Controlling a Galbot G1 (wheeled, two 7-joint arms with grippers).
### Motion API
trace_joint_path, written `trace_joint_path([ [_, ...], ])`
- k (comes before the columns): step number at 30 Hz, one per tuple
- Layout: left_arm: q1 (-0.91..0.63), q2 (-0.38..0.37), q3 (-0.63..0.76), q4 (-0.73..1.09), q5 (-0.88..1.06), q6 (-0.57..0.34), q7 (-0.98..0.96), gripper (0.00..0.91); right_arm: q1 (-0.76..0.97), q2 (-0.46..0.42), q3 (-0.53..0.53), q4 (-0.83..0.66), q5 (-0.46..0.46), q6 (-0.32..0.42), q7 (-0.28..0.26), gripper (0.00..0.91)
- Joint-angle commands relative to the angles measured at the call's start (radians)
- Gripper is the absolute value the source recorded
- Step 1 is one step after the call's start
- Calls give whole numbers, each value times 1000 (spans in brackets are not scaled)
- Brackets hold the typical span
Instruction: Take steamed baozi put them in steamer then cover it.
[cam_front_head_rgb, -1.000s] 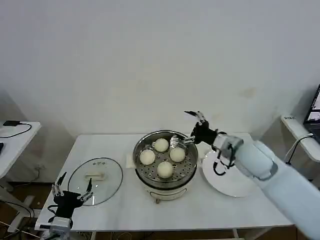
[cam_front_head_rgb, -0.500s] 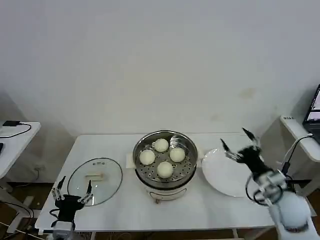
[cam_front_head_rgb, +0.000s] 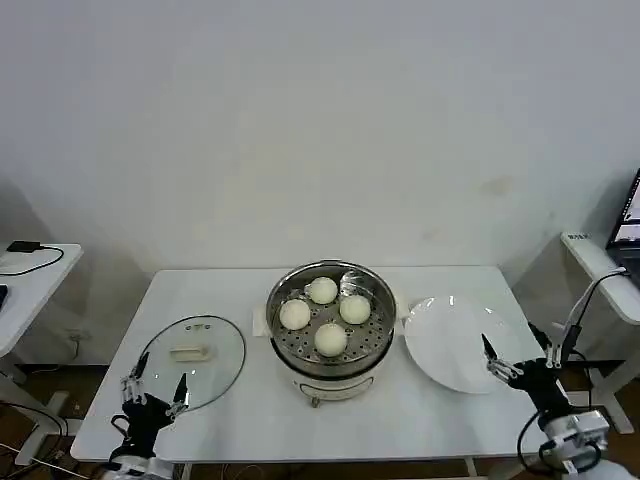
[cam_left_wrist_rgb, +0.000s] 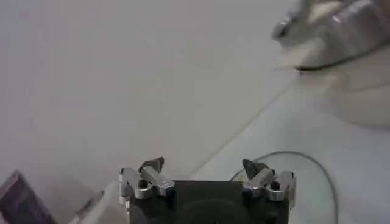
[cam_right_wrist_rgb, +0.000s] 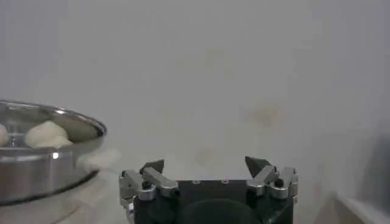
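Observation:
The glass cover (cam_front_head_rgb: 192, 349) is wider than my fingers can reach. My left gripper will next grab the cover by its narrow pale handle (cam_front_head_rgb: 190, 354) to cover the steamer.
The steel steamer (cam_front_head_rgb: 331, 322) stands mid-table on its white base, with several cream-white baozi (cam_front_head_rgb: 331, 339) resting on its perforated tray. Its rim and some baozi (cam_right_wrist_rgb: 44, 135) appear in the right wrist view. The glass cover (cam_front_head_rgb: 192, 349) lies flat on the table's left part, pale handle up; its edge (cam_left_wrist_rgb: 304, 159) shows in the left wrist view. My left gripper (cam_front_head_rgb: 155, 388) hangs open at the table's front left corner, just in front of the cover. My right gripper (cam_front_head_rgb: 518, 353) is open and holds nothing, low at the front right beside the plate.
A flat white plate (cam_front_head_rgb: 452, 343) with nothing on it lies right of the steamer. A side table (cam_front_head_rgb: 30, 272) with a cable stands at far left, and a shelf edge (cam_front_head_rgb: 600, 265) at far right. A white wall is behind.
My right arm has pulled back from the steamer's rim, across the plate, down to the table's front right. The left gripper has edged slightly toward the cover.

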Motion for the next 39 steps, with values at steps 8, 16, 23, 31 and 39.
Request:
trace_joint_path([
  [8,-246,38,57,315,484,-25,-4,907,-63,71,48,-21,-32,8,-6,907],
  [16,-333,40,77,424,504,-25,5,907,-61,91,33,-17,-44,8,-5,907],
  [23,-371,59,81,472,501,-25,5,907,-73,97,32,5,-23,-11,-17,907],
  [31,-385,47,87,494,503,-24,3,907,-76,109,15,32,-7,-30,-25,907],
  [39,-411,41,103,505,507,-11,1,907,-86,104,13,48,21,-45,-31,907],
])
